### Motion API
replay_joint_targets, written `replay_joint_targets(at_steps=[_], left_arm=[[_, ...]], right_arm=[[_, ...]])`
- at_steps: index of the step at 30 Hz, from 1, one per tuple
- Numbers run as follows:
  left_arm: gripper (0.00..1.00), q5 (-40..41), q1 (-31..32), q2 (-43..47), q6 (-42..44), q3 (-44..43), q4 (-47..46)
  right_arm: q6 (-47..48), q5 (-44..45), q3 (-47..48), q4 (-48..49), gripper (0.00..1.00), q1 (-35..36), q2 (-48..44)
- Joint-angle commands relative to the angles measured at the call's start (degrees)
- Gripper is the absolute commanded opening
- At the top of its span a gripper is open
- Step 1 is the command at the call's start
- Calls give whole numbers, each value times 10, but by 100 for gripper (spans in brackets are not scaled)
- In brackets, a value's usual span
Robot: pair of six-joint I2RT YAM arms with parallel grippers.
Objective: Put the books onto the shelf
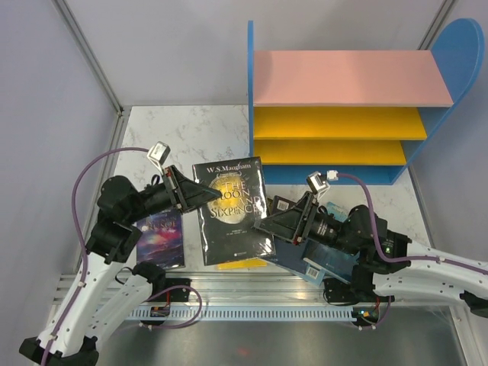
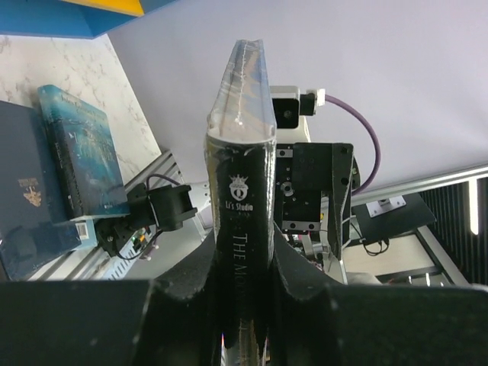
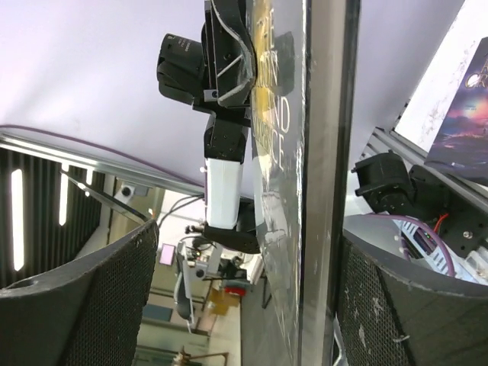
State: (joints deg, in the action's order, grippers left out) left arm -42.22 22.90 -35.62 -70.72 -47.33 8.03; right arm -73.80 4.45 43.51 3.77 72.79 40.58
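Observation:
The black book's spine side, now held by my left gripper, has to become free to enter the shelf (image 1: 343, 114). My right gripper should next grab the black book by the edge (image 1: 266, 220) opposite its spine.
A black book with gold moon lettering (image 1: 231, 211) hangs in the air between both arms. My left gripper (image 1: 200, 196) is shut on its spine (image 2: 244, 221), and both fingers (image 2: 183, 293) press the covers. My right gripper (image 1: 264, 221) is open. The book's opposite edge (image 3: 324, 191) stands between its wide-apart fingers (image 3: 114, 290), with a clear gap on one side. A purple galaxy book (image 1: 162, 236) lies flat at the left. A yellow book (image 1: 240, 264) peeks out beneath the black one. Teal (image 2: 84, 160) and navy (image 2: 23, 206) books lie under the right arm. The shelf (image 1: 343, 114) stands at the back right, its boards bare.
The marble tabletop (image 1: 183, 137) ends at a metal rail (image 1: 252, 293) along the near edge. Grey walls close in the left and back sides. The shelf's open front faces the books.

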Motion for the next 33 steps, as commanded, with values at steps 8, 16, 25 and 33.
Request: replay_joint_targets(at_steps=[8,16,25,33], left_arm=[[2,109,-4,-29,26,-109,43],[2,134,-4,-25,49,-113,92],[48,101,-4,-101,184,-236,291],[98,166,-4,-118,378,-367,543]], right_arm=[[-20,23,-4,51,84,25,-24],[5,44,48,147,45,50,50],[89,132,191,-37,0,49,56],[132,279,288,-242,0,49,-64]])
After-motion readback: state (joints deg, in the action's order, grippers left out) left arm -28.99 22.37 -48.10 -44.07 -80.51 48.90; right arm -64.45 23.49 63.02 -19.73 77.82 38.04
